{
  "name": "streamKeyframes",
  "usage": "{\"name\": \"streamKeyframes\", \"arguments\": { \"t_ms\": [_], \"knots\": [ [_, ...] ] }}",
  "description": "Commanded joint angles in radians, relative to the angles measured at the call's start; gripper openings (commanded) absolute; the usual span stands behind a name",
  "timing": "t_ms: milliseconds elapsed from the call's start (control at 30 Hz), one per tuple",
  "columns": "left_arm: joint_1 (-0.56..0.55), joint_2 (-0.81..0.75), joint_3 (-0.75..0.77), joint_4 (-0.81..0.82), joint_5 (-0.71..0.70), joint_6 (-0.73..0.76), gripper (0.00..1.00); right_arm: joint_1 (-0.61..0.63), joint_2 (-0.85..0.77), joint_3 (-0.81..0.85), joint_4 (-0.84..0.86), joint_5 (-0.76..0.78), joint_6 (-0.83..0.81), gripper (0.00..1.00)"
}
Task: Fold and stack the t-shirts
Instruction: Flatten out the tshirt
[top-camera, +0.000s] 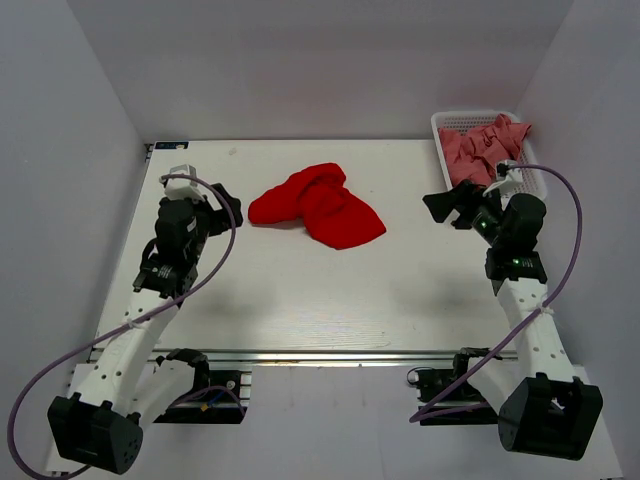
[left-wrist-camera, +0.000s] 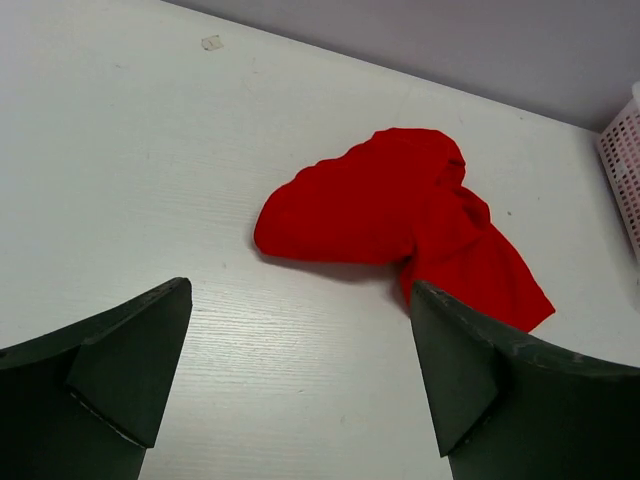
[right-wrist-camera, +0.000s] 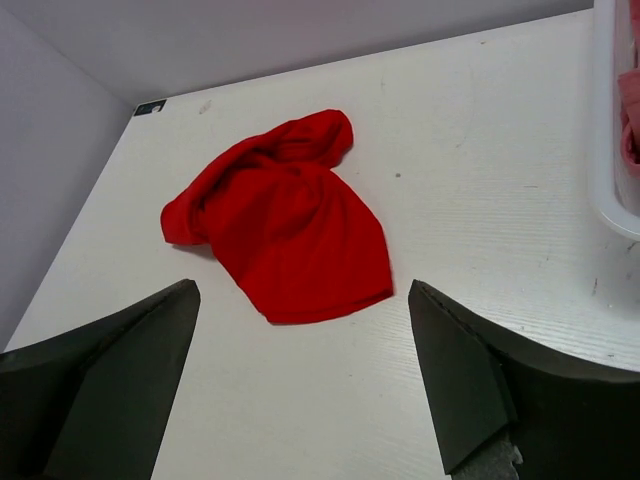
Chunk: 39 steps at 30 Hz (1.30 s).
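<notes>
My left gripper grabs the red t-shirt by its outer edge farthest from the basket (top-camera: 441, 124) next, to spread the shirt for folding.
A bright red t-shirt (top-camera: 318, 206) lies crumpled in a heap on the white table, toward the back centre. It also shows in the left wrist view (left-wrist-camera: 400, 215) and the right wrist view (right-wrist-camera: 285, 215). A salmon pink t-shirt (top-camera: 483, 148) lies crumpled in the white mesh basket (top-camera: 441, 124) at the back right. My left gripper (top-camera: 222, 206) is open and empty, left of the red shirt, apart from it. My right gripper (top-camera: 447, 207) is open and empty, right of the red shirt, just in front of the basket.
The basket's edge shows at the right in the left wrist view (left-wrist-camera: 622, 160) and the right wrist view (right-wrist-camera: 605, 150). Grey walls close in the table on the left, back and right. Purple cables loop beside both arms.
</notes>
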Motion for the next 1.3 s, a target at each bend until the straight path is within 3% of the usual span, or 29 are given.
{"name": "streamKeyframes", "arguments": {
  "t_ms": [0, 200, 433, 633, 733, 933, 1167, 1267],
  "knots": [
    [0.005, -0.030, 0.006, -0.008, 0.003, -0.021, 1.00, 0.001, -0.012, 0.027, 0.000, 0.028, 0.006, 0.91],
    [0.005, 0.078, 0.047, -0.061, -0.003, -0.021, 1.00, 0.006, 0.031, 0.021, 0.015, -0.004, -0.040, 0.91],
    [0.024, 0.429, 0.196, -0.119, 0.018, -0.021, 1.00, 0.058, 0.133, 0.131, -0.112, 0.048, -0.166, 0.91],
    [0.074, 0.707, 0.316, -0.090, 0.086, -0.021, 1.00, 0.184, 0.363, 0.304, -0.276, 0.161, -0.229, 0.91],
    [0.095, 0.796, 0.369, -0.063, 0.150, 0.011, 0.94, 0.222, 0.475, 0.375, -0.318, 0.196, -0.227, 0.91],
    [0.104, 0.966, 0.420, 0.033, 0.258, 0.056, 0.92, 0.273, 0.626, 0.452, -0.348, 0.276, -0.232, 0.91],
    [0.104, 1.076, 0.483, 0.072, 0.301, 0.090, 0.64, 0.320, 0.773, 0.515, -0.394, 0.382, -0.223, 0.91],
    [0.104, 1.076, 0.494, 0.061, 0.301, 0.099, 0.37, 0.336, 0.837, 0.555, -0.401, 0.402, -0.218, 0.91]
  ]
}}
